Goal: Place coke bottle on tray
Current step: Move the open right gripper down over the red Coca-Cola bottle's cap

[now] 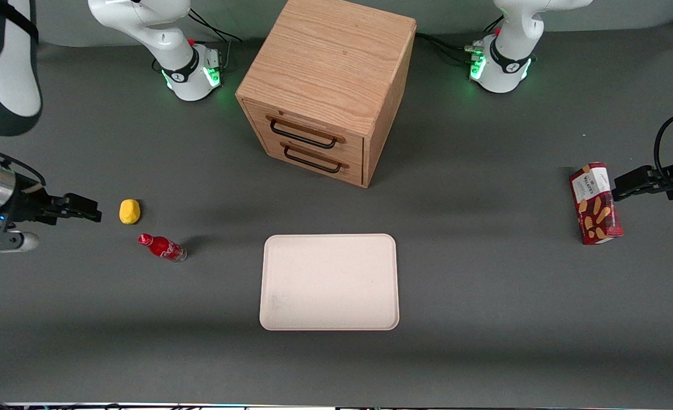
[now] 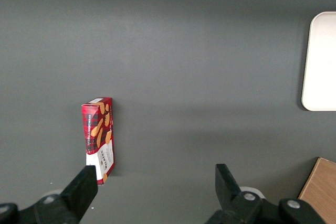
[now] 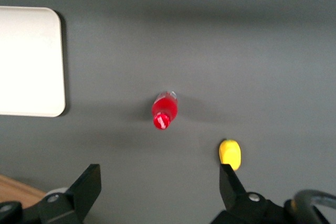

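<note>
The coke bottle's base should stay free to meet the tray (image 1: pixel 329 282), so my right gripper will next grab the bottle by its red cap end (image 1: pixel 145 239).
The coke bottle (image 1: pixel 163 247) (image 3: pixel 165 109), small and red with a red cap, stands on the grey table toward the working arm's end. The pale cream-pink tray (image 1: pixel 329 282) (image 3: pixel 29 61) lies flat with nothing on it, in front of the wooden drawer cabinet and nearer the front camera. My right gripper (image 1: pixel 89 209) (image 3: pixel 160 177) hangs open above the table, nothing between its fingers. It is apart from the bottle, farther out toward the working arm's end.
A yellow lemon-like lump (image 1: pixel 130 211) (image 3: pixel 230 153) lies beside the bottle, a little farther from the front camera. The wooden two-drawer cabinet (image 1: pixel 328 85) stands mid-table. A red biscuit box (image 1: pixel 595 203) (image 2: pixel 98 137) stands toward the parked arm's end.
</note>
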